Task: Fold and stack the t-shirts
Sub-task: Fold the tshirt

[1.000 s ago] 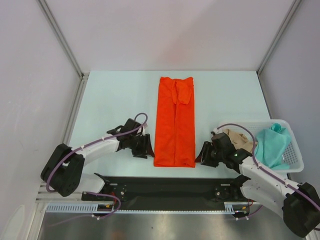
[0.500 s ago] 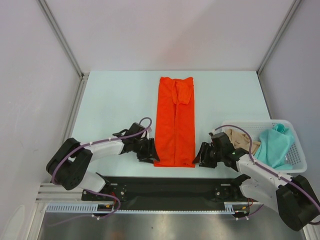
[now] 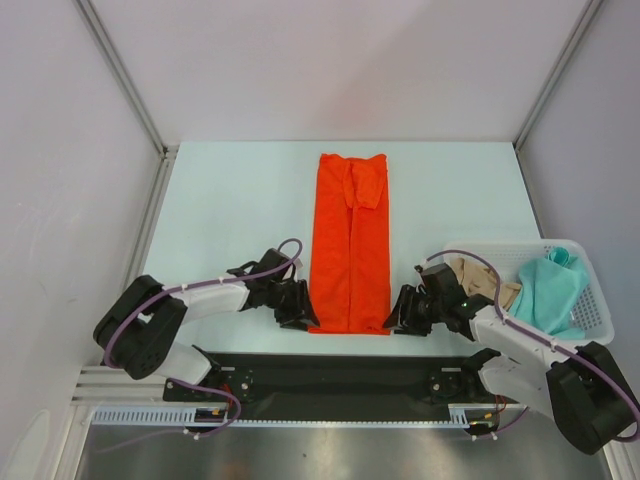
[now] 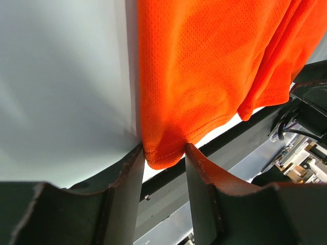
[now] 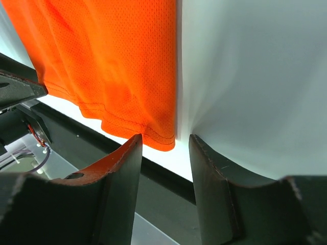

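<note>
My right gripper will close now. The orange-red t-shirt's hem corner is between its open fingers, so it would hold the corner.
The orange-red t-shirt (image 3: 350, 240) lies on the table folded into a long narrow strip, its hem toward me. My left gripper (image 3: 303, 308) is at the near left hem corner. In the left wrist view its open jaws (image 4: 163, 153) straddle that corner of the orange cloth (image 4: 204, 66). My right gripper (image 3: 397, 312) is at the near right hem corner. In the right wrist view it (image 5: 166, 140) is open, with the corner of the orange cloth (image 5: 112, 61) just at its fingertips. The teal-green t-shirt (image 3: 548, 285) and the beige-tan t-shirt (image 3: 478, 275) lie crumpled in the basket.
The white mesh basket (image 3: 598, 318) stands at the right, close behind my right arm. A black strip (image 3: 330, 365) runs along the table's near edge just below the hem. Pale table surface (image 3: 230, 200) flanks the shirt; walls enclose the back and sides.
Both grippers have moved inward and nearer to the shirt's near hem corners, the left one to the right and the right one to the left. The shirt has not moved.
</note>
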Controlling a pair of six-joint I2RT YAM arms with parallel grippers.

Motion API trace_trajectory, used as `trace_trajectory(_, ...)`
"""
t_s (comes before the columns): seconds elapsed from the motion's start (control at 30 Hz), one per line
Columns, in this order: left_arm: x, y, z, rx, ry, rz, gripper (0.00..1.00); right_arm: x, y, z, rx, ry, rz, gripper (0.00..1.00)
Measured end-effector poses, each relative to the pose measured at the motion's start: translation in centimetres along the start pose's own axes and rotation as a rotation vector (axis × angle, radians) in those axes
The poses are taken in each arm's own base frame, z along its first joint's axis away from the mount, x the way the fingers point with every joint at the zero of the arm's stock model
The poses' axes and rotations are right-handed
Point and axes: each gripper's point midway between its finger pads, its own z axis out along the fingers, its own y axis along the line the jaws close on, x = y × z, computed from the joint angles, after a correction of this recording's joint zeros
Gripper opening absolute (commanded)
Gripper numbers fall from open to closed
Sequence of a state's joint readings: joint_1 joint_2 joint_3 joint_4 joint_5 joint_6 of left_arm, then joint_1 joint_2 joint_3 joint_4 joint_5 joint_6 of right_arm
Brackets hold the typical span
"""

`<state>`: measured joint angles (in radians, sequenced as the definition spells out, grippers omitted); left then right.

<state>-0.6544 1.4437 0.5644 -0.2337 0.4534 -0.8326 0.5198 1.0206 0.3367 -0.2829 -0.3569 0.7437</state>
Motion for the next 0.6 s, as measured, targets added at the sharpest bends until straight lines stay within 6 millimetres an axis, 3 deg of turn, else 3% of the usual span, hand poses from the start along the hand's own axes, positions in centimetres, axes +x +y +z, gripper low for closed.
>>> trace_trajectory(0.27, 0.04, 0.13, 0.02, -0.006, 0.0, -0.009, 0.41, 0.0, 0.23, 0.35, -0.012, 0.011, 0.007, 0.45)
trace_trajectory(0.5, -0.02, 0.14, -0.16, -0.012, -0.01, -0.007, 0.47, 0.04, 0.37, 0.45, -0.02, 0.018, 0.008, 0.44)
trace_trajectory(0.6, -0.18, 0.42, -0.36, -0.026, -0.023, -0.011, 0.43, 0.04, 0.35, 0.45, -0.019, 0.018, 0.008, 0.44)
